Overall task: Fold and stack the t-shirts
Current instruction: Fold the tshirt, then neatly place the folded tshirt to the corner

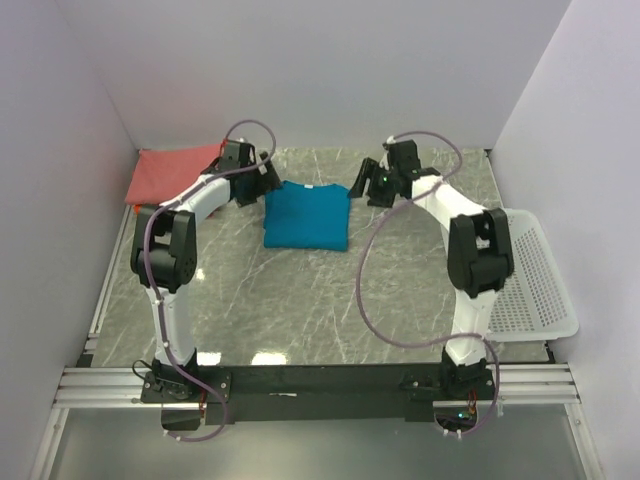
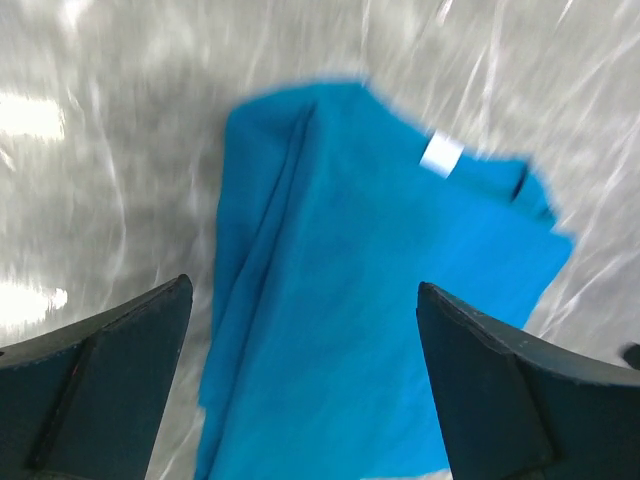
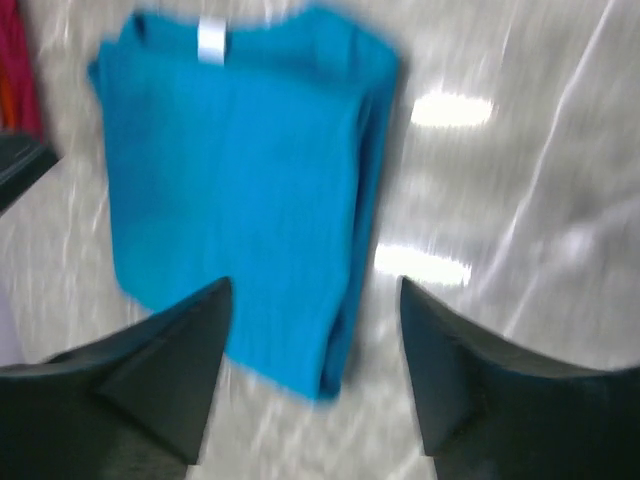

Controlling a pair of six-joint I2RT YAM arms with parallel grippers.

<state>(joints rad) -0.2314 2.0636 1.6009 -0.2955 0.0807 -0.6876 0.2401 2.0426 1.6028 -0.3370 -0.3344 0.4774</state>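
The teal-blue t-shirt [image 1: 306, 215] would stay lying if the left gripper went up now, because the gripper is wide open above it and its fingers are empty.
A teal-blue t-shirt [image 1: 306, 215] lies folded flat at the middle back of the table. It fills the left wrist view [image 2: 380, 300] with its white neck label [image 2: 441, 154], and shows in the right wrist view [image 3: 235, 190]. My left gripper [image 1: 268, 176] hangs open and empty above the shirt's far left corner [image 2: 304, 284]. My right gripper [image 1: 362, 185] hangs open and empty above the shirt's far right edge [image 3: 315, 282]. A folded salmon-pink shirt [image 1: 170, 173] lies at the back left, with an orange-red edge under it.
A white plastic mesh basket [image 1: 535, 275] stands at the right edge of the table. White walls close the back and sides. The arm bases sit on the black rail [image 1: 320, 382] at the near edge.
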